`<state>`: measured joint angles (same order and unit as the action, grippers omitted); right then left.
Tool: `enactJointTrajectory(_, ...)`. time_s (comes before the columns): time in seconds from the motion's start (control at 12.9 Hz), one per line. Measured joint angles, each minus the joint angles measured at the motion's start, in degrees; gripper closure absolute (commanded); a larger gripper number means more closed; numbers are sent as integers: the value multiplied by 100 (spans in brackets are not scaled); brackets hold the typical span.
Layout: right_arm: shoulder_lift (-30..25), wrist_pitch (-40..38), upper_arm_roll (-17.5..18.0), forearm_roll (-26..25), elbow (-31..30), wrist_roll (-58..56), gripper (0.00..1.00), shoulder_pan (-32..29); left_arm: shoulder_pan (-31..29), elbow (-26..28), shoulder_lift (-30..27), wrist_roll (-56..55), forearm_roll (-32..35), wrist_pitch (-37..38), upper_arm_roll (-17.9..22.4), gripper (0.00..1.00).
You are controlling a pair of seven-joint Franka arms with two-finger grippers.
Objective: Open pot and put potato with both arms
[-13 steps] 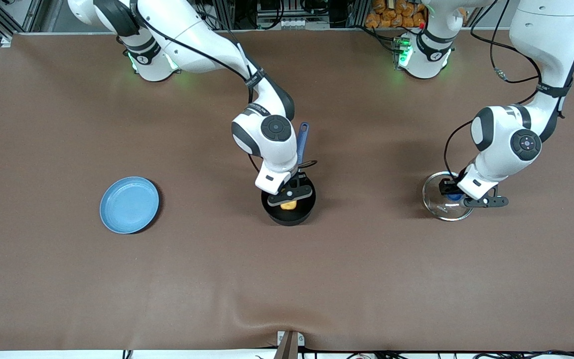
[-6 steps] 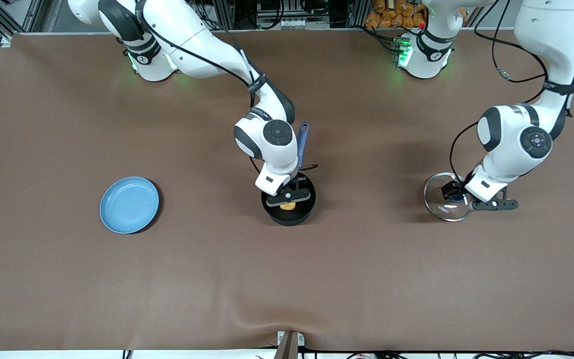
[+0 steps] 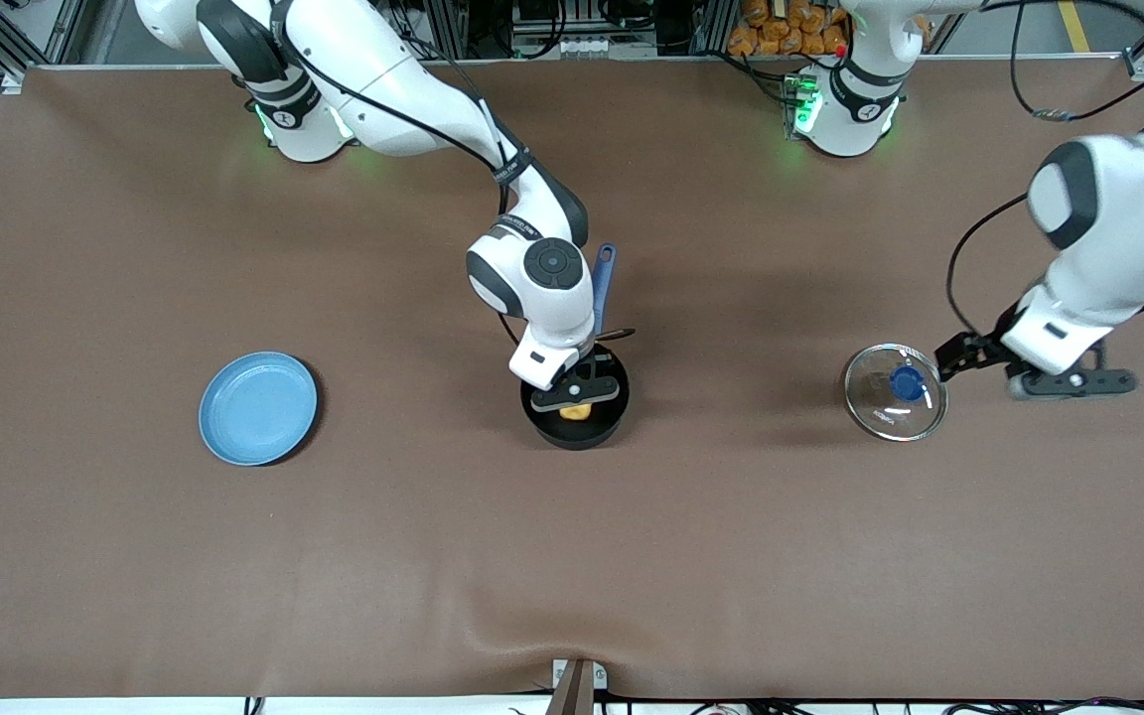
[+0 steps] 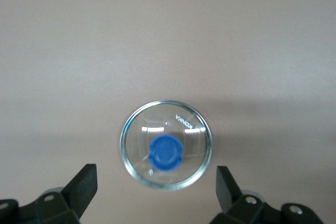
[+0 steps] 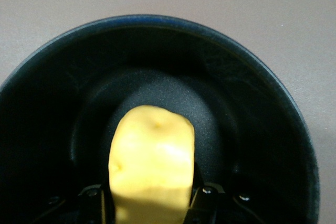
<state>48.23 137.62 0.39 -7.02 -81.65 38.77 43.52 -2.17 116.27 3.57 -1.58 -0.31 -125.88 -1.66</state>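
Observation:
The yellow potato sits low inside the black pot and would stay in the pot, so my right gripper opens next.
The black pot (image 3: 574, 422) with its blue handle (image 3: 604, 283) stands uncovered mid-table. My right gripper (image 3: 575, 397) reaches down into it, shut on the yellow potato (image 3: 576, 411). In the right wrist view the potato (image 5: 152, 161) sits between the fingers above the pot's dark floor (image 5: 220, 129). The glass lid (image 3: 896, 392) with a blue knob (image 3: 907, 382) lies flat on the table toward the left arm's end. My left gripper (image 3: 965, 355) hangs open beside the lid with nothing in it. In the left wrist view the lid (image 4: 166, 145) lies below the open left gripper (image 4: 156, 176).
A light-blue plate (image 3: 258, 407) lies with nothing on it toward the right arm's end of the table. Brown cloth (image 3: 572, 556) covers the table, with a small fold at its near edge.
My left gripper opened, let go of the lid's knob, and drew up and away toward the left arm's end. The lid stays on the table. The right gripper sank slightly into the pot.

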Motion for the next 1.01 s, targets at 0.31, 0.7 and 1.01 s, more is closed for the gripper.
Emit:
enactJointTrajectory(0.31, 4, 1, 0, 0, 5, 28, 31, 0, 12, -522, -547, -293, -48, 1092, -142, 0)
enactJointTrajectory(0.7, 5, 8, -2, 0, 12, 31, 32, 0, 18, -1172, -1022, -476, -50, 2575, -457, 0)
enactJointTrajectory(1.01, -70, -188, -53, 16, 187, 31, 32, 1, 5, -1610, -1133, -469, -50, 3288, -416, 0)
